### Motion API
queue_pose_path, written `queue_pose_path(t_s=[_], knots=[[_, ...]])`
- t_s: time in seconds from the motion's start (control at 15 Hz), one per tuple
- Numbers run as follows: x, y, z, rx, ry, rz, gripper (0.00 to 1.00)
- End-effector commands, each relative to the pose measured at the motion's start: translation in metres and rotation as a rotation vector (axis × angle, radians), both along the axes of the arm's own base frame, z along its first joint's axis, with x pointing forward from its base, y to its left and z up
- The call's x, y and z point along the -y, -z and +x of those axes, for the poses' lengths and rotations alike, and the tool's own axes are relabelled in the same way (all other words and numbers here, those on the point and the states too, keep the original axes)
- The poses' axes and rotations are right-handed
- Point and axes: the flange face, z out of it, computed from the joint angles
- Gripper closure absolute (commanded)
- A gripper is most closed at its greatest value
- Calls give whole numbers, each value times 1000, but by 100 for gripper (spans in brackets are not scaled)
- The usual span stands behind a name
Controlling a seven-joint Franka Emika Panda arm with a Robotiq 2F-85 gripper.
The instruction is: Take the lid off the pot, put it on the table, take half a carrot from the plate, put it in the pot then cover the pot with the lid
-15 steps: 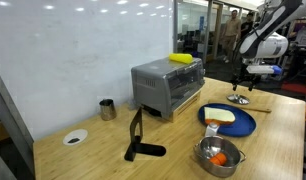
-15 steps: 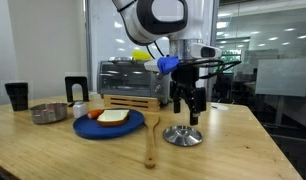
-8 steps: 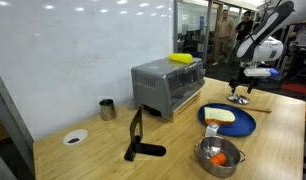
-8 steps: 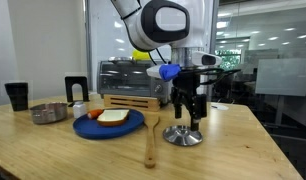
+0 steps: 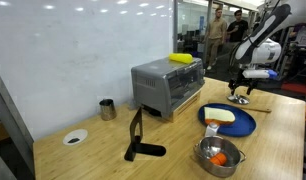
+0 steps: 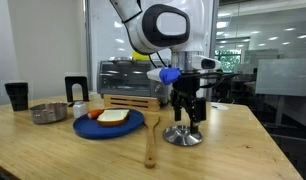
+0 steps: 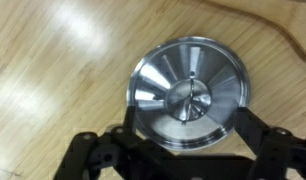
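The lid's rim has to stay free to cover the pot (image 5: 220,156), so the robot's gripper needs to pick up the lid next from above by its small central knob.
The shiny domed lid (image 7: 188,93) with its small knob lies flat on the wooden table (image 5: 278,140), away from the pot. My gripper (image 7: 190,137) hangs just above it, open, with one finger on each side of the lid's knob and nothing held. Both exterior views show the gripper (image 6: 185,112) (image 5: 240,90) over the lid (image 6: 183,135). The steel pot (image 5: 220,156) (image 6: 50,113) stands uncovered near the table's front, with an orange half carrot (image 5: 220,158) inside. Between pot and lid sits the blue plate (image 5: 243,125) (image 6: 128,125), carrying a pale slice of food.
A silver toaster oven (image 5: 168,85) stands behind the plate. A dark metal cup (image 5: 107,108), a small white dish (image 5: 75,137) and a black upright tool (image 5: 138,140) are farther along the table. A wooden spatula (image 6: 150,140) lies beside the plate.
The gripper has sunk a little and shifted slightly over the lid, staying open. The lid, pot and plate have not moved.
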Motion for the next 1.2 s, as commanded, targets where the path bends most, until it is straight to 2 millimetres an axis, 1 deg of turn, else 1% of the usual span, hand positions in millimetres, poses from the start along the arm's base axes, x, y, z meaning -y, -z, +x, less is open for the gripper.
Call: queue_pose_path(t_s=[0.0, 0.07, 0.13, 0.4, 0.47, 0.6, 0.67, 0.73, 1.13], knots=[[2, 5, 6, -3, 7, 16, 28], [1, 4, 6, -2, 5, 15, 33], [1, 5, 6, -1, 4, 14, 42], [0, 4, 6, 4, 0, 13, 70], [0, 4, 5, 6, 0, 12, 76], [0, 5, 4, 10, -3, 8, 92], [0, 5, 4, 11, -4, 6, 98], [-1, 4, 3, 13, -4, 4, 100], [-4, 0, 0, 24, -9, -7, 99]])
